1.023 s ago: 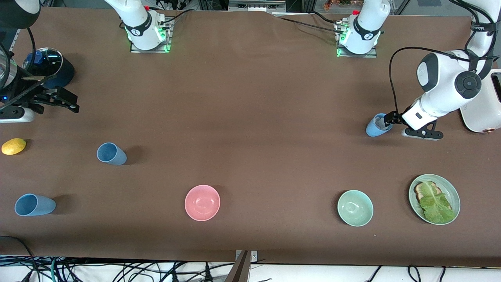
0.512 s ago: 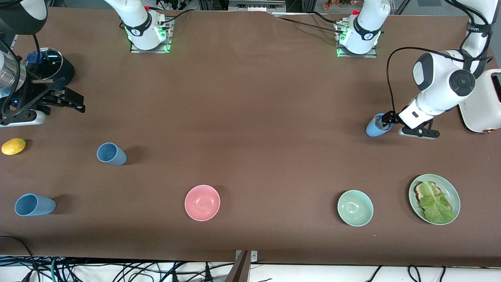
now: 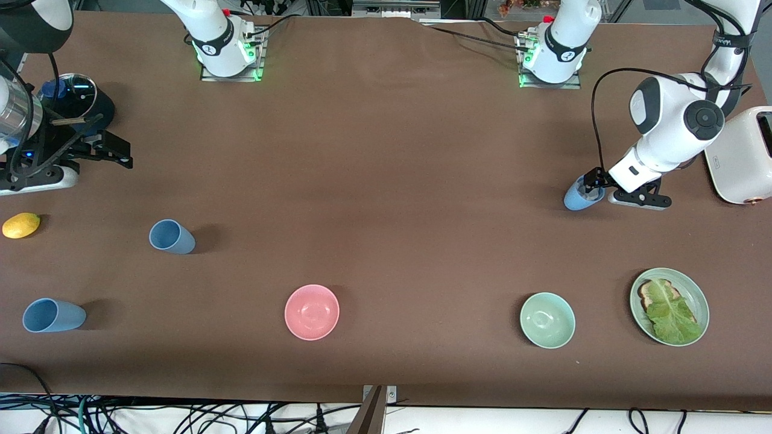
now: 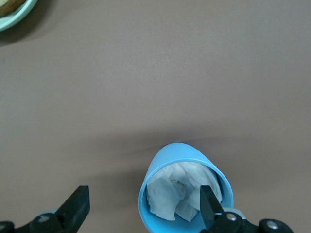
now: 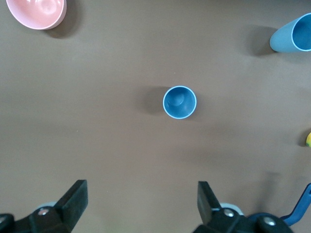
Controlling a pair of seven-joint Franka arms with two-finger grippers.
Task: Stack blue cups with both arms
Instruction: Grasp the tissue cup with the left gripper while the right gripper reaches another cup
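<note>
The left gripper grabs the paper-stuffed cup by its rim (image 3: 602,194) (image 4: 224,180) next, to stack the paper-stuffed cup with the other blue cups.
Three light-blue cups stand on the brown table. One cup (image 3: 579,196), stuffed with crumpled white paper (image 4: 172,196), is at the left arm's end. My left gripper (image 3: 594,181) is open and low at this cup (image 4: 187,158): one finger (image 4: 209,206) is inside the rim, the other is outside, well apart from it. Two empty cups stand toward the right arm's end, one (image 3: 172,236) farther from the front camera and one (image 3: 53,315) nearer. My right gripper (image 3: 125,154) is open and empty above the table. Its wrist view (image 5: 142,189) shows both cups (image 5: 179,102) (image 5: 291,34).
A pink bowl (image 3: 312,311) and a mint-green bowl (image 3: 547,320) sit near the front edge. A green plate (image 3: 702,301) holds toast and lettuce. A white toaster (image 3: 745,157) stands beside the left arm. A lemon (image 3: 21,225) and a dark-blue lidded saucepan (image 3: 75,102) are by the right gripper.
My left arm has shifted toward the paper-filled cup, which stays in place. My right gripper has moved a little toward the table's middle.
</note>
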